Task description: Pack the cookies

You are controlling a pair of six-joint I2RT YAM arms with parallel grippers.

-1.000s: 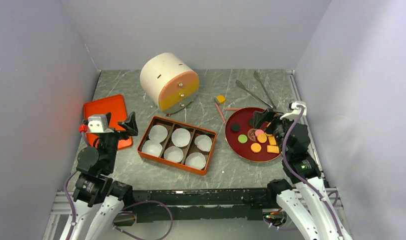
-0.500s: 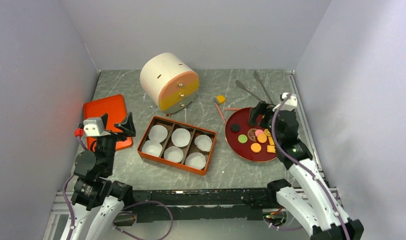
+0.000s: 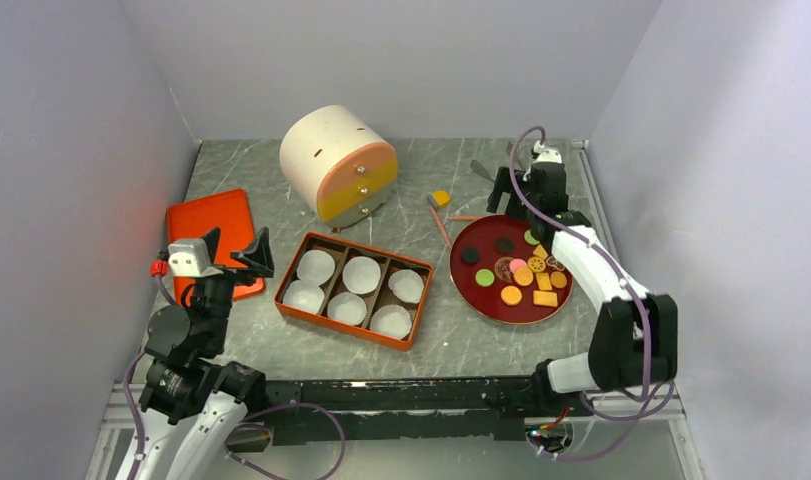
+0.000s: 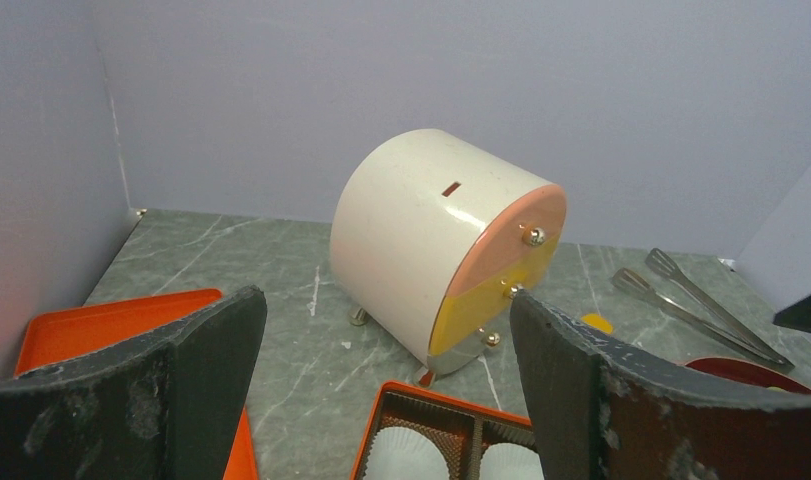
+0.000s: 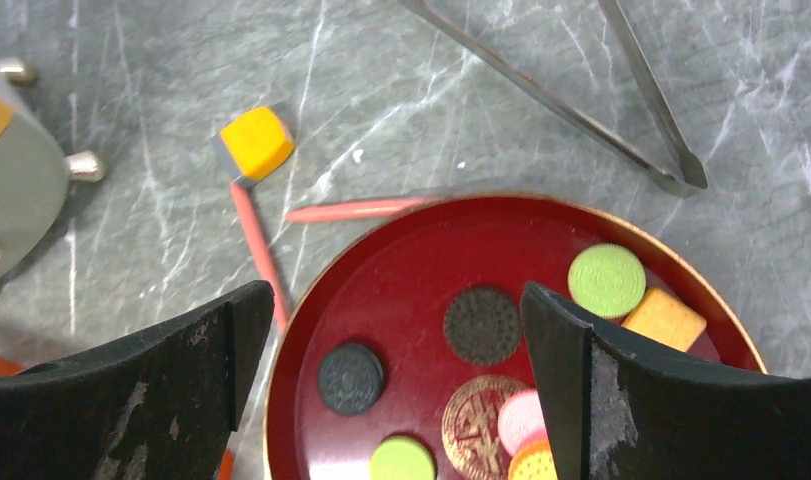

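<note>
Next, my right gripper reaches the metal tongs and grabs the arm nearer the yellow block, leaving the tongs' ends free for cookies.
The cookies [image 3: 521, 272] lie on a round red plate [image 3: 481, 300] at the right: black, green, pink, brown and orange rounds plus orange-yellow squares. In the right wrist view a black cookie [image 5: 350, 378], a dark brown one [image 5: 481, 325] and a green one [image 5: 606, 280] show on the plate [image 5: 401, 260]. My right gripper [image 3: 514, 200] [image 5: 396, 310] hangs open above the plate's far edge, holding nothing. My left gripper [image 3: 236, 247] [image 4: 381, 330] stands open and empty to the left of the orange box [image 3: 414, 322] [image 4: 381, 425], whose compartments hold white paper cups [image 3: 362, 273].
A cream drum-shaped drawer cabinet [image 3: 336, 165] [image 4: 441, 250] stands at the back centre. An orange lid [image 3: 213, 225] [image 4: 101, 320] lies at the left. Metal tongs [image 3: 486, 175] [image 5: 581, 115] lie behind the plate. A small yellow block [image 3: 440, 198] [image 5: 256, 140] and pink sticks [image 3: 439, 225] lie between cabinet and plate.
My right arm has swung from over the plate's near right side to its far edge, uncovering the cookies there. The left gripper has shifted only slightly. Both stay open.
</note>
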